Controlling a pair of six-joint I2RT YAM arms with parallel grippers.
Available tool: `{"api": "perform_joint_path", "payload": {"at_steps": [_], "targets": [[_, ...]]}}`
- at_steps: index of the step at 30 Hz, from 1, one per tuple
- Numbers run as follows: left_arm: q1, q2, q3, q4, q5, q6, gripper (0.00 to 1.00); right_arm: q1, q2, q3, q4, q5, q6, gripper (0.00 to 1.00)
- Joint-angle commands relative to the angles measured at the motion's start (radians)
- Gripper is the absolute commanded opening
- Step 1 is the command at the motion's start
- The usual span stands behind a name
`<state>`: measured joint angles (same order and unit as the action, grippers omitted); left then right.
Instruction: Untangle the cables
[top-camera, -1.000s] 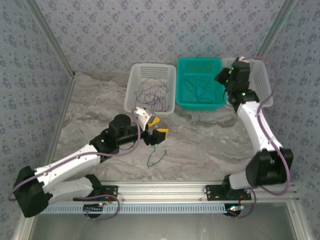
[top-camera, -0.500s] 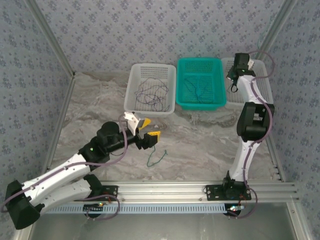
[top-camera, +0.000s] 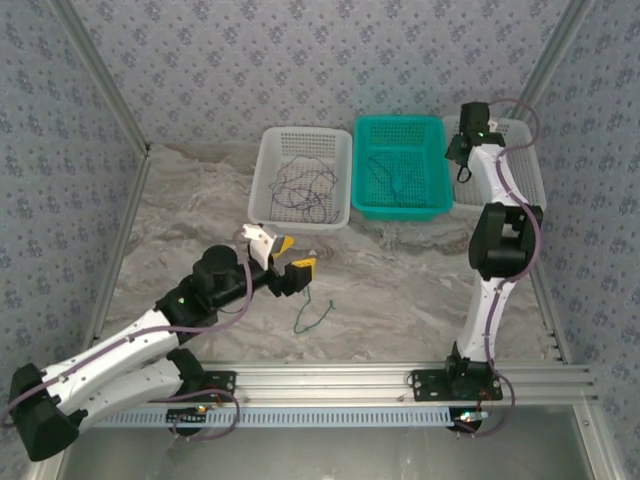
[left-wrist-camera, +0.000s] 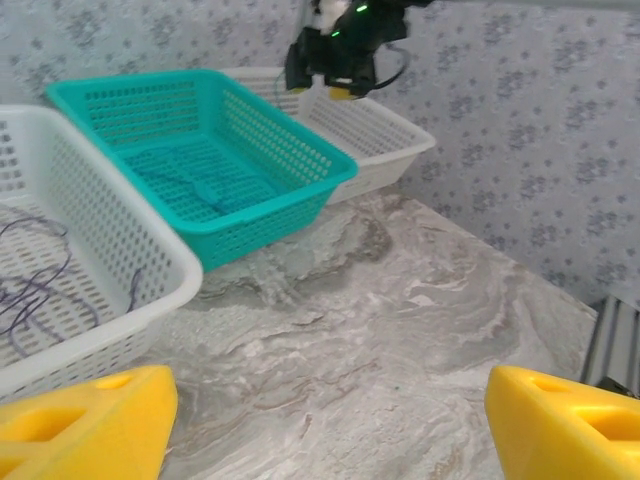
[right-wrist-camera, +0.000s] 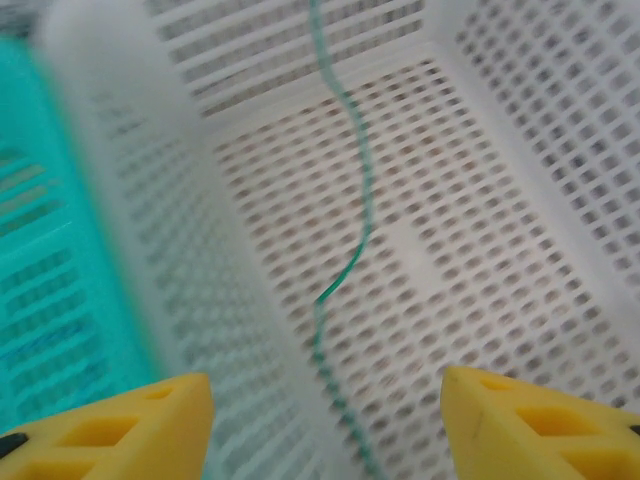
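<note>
I next need to grab the teal-green cable (top-camera: 312, 315) by its nearest end with my left gripper, so its far end stays free for my right gripper to take.
A teal-green cable (top-camera: 312, 315) lies in a loose squiggle on the marble table, just in front of my left gripper (top-camera: 294, 256). That gripper is open with nothing in it; in its wrist view (left-wrist-camera: 328, 390) only bare table lies between the yellow fingers. Dark purple cables (top-camera: 305, 190) sit in the left white basket (top-camera: 262, 170), and a blue cable (top-camera: 395, 180) in the teal basket (top-camera: 400, 125). My right gripper (top-camera: 466, 148) hangs open over the right white basket (top-camera: 532, 160). A thin green cable (right-wrist-camera: 358, 215) runs down the basket floor between its fingers (right-wrist-camera: 325, 390), touching neither.
The three baskets stand side by side at the back of the table. Patterned walls and metal frame posts close in the sides. An aluminium rail (top-camera: 330, 380) with the arm bases runs along the near edge.
The right arm stretched out over the right white basket and its gripper, shut before, has opened, leaving the green cable loose. The left arm drew back slightly to the left.
</note>
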<state>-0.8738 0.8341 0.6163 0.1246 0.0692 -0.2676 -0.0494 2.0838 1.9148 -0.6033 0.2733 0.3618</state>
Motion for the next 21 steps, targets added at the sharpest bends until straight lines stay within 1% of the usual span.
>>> {"api": "perform_joint_path", "payload": {"at_steps": [1, 3, 4, 5, 8, 9, 11, 14, 17, 21], "targets": [[-0.009, 0.033, 0.048, -0.088, -0.152, -0.069, 0.81, 0.073, -0.186, -0.130, 0.010, -0.123, 0.028, 0.62], [-0.006, 0.061, 0.075, -0.178, -0.272, -0.138, 0.81, 0.141, -0.294, -0.246, 0.048, -0.154, 0.016, 0.62], [-0.003, 0.075, 0.081, -0.214, -0.315, -0.175, 0.81, 0.172, -0.337, -0.293, 0.051, -0.164, 0.021, 0.62], [0.002, 0.087, 0.081, -0.232, -0.328, -0.201, 0.81, 0.201, -0.386, -0.340, 0.055, -0.185, 0.026, 0.62], [0.017, 0.133, 0.071, -0.253, -0.306, -0.268, 0.81, 0.305, -0.539, -0.515, 0.085, -0.283, 0.056, 0.61], [0.018, 0.156, 0.068, -0.253, -0.292, -0.290, 0.81, 0.345, -0.588, -0.581, 0.102, -0.298, 0.068, 0.61], [0.018, 0.208, 0.067, -0.255, -0.264, -0.335, 0.81, 0.422, -0.679, -0.691, 0.136, -0.314, 0.089, 0.62], [0.018, 0.309, 0.088, -0.294, -0.264, -0.442, 0.81, 0.534, -0.777, -0.862, 0.181, -0.319, 0.186, 0.62], [0.019, 0.418, 0.108, -0.328, -0.277, -0.557, 0.80, 0.652, -0.820, -0.986, 0.234, -0.367, 0.280, 0.62], [0.019, 0.558, 0.158, -0.330, -0.235, -0.607, 0.76, 0.792, -0.786, -1.046, 0.210, -0.358, 0.376, 0.62]]}}
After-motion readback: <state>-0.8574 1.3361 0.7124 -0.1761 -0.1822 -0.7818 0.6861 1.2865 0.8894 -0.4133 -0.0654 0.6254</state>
